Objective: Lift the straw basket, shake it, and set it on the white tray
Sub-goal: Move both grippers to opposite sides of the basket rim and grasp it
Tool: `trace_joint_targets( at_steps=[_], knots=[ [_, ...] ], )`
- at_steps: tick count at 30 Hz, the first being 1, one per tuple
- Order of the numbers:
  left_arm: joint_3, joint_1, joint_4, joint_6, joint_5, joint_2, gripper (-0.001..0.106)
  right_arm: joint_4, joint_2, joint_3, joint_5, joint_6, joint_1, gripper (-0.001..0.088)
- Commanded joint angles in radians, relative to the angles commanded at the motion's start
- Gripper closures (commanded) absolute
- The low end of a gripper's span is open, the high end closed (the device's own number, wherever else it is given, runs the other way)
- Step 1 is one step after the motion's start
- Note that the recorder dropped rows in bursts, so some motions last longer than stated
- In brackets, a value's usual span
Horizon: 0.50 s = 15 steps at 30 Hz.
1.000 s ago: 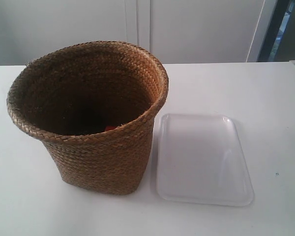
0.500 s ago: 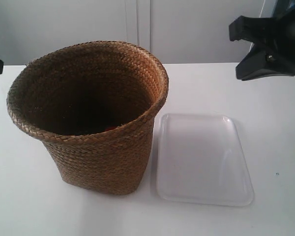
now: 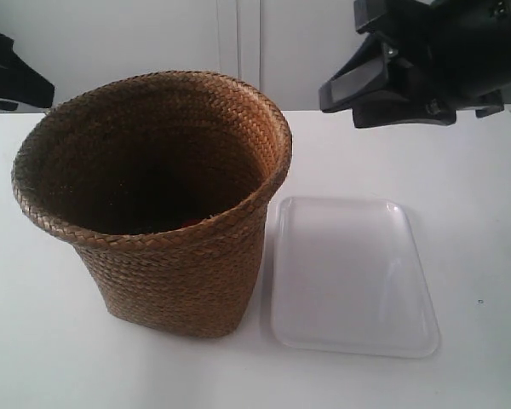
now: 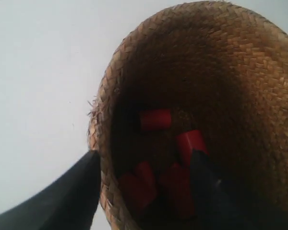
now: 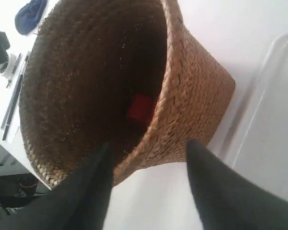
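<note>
My right gripper should next grab the basket by its thin braided rim (image 3: pixel 281 152) to lift it. The straw basket's round body (image 3: pixel 179 281) is much wider than my open fingers.
The straw basket (image 3: pixel 166 213) stands upright on the white table, with the white tray (image 3: pixel 351 274) flat beside its base. In the left wrist view my left gripper (image 4: pixel 145 154) is open over the basket's braided rim (image 4: pixel 98 139), one finger outside it and one over the dark inside. My right gripper (image 5: pixel 149 144) is open too, above the table just off the basket's wall (image 5: pixel 192 96), holding nothing. Both black arms show only partly in the exterior view's upper corners.
Several red cylinders (image 4: pixel 155 119) lie on the basket's bottom; one (image 5: pixel 140 108) shows in the right wrist view. The tray's rim (image 5: pixel 259 110) runs past the basket. The arm at the exterior view's right (image 3: pixel 426 60) hangs above the table behind the tray, the other arm (image 3: pixel 8 77) at the left edge.
Both arms have come into the exterior view from the upper corners. The one at the right has moved left and looms larger. Basket and tray have not moved.
</note>
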Motion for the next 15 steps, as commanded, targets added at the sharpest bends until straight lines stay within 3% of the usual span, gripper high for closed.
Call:
trace_joint_targets(
  at_steps=[5, 11, 15],
  knots=[
    [0.0, 0.0, 0.003, 0.004, -0.02, 0.044, 0.041, -0.002, 0.074, 0.0, -0.029, 0.0, 0.032, 0.0256],
    [0.0, 0.0, 0.003, 0.004, -0.041, 0.105, 0.041, -0.002, 0.184, 0.0, -0.091, 0.0, 0.115, 0.0257],
    [0.0, 0.0, 0.001, 0.023, -0.043, 0.137, 0.041, 0.0, 0.198, 0.0, -0.215, 0.057, 0.165, 0.0257]
  ],
)
